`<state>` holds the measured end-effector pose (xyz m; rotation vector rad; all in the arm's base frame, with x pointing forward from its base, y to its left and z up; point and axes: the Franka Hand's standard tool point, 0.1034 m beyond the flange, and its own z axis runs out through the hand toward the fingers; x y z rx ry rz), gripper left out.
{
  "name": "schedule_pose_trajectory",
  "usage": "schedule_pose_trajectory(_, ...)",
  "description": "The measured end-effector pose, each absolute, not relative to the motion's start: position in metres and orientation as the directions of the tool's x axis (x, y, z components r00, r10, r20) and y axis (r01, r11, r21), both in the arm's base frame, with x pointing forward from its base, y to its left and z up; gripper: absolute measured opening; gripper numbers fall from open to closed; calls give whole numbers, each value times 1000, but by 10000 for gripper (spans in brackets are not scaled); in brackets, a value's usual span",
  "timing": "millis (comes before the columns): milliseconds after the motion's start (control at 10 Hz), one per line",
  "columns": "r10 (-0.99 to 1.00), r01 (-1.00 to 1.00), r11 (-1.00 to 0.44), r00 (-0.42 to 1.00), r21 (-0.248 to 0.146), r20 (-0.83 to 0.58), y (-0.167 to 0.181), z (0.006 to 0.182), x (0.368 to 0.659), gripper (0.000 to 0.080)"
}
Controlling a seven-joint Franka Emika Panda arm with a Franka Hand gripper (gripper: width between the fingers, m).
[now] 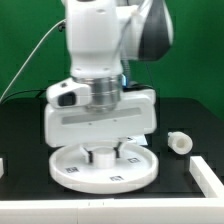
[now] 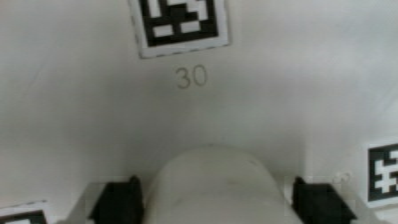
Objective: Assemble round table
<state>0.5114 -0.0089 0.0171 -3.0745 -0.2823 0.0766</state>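
Note:
The robot's gripper holds the rimmed disc (image 1: pixel 70 176) by its post, and the disc is short of the white side border (image 1: pixel 207 180), so the gripper should move it toward that border before letting go.
The round table's large rimmed disc (image 1: pixel 70 176) lies flat on the black table, tags facing up. On its middle stands the short white post (image 1: pixel 101 157). My gripper (image 1: pixel 101 153) comes straight down over it, one finger on each side. In the wrist view the post (image 2: pixel 217 185) fills the space between my two black fingers (image 2: pixel 118 200), and both pads lie against its sides. Behind it is the disc's white face (image 2: pixel 231 110) with a tag (image 2: pixel 185 22) and the number 30. The gripper (image 2: pixel 217 203) is shut on the post. The arm's body hides the disc's far rim.
A smaller white part (image 1: pixel 180 142) with a round end and a dark hole lies on the black table toward the exterior view's right. A white block-like piece (image 1: pixel 208 178) sits at the right edge. A green wall stands behind.

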Motion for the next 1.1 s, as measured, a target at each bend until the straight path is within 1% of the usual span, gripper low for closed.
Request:
schedule_pose_trajectory(100, 178, 176, -983, 983, -56, -35, 6, 17, 521, 406)
schedule_pose_trajectory(200, 181, 180, -982, 983, -53, -29, 14, 14, 523, 406)
schedule_pose_trajectory(600, 182, 180, -982, 983, -51, -31, 14, 13, 523, 406)
schedule_pose_trajectory(900, 174, 173, -984, 985, -49, -12, 33, 11, 540, 406)
schedule_pose_trajectory(1100, 159, 159, -986, 987, -45, -6, 39, 11, 545, 406)
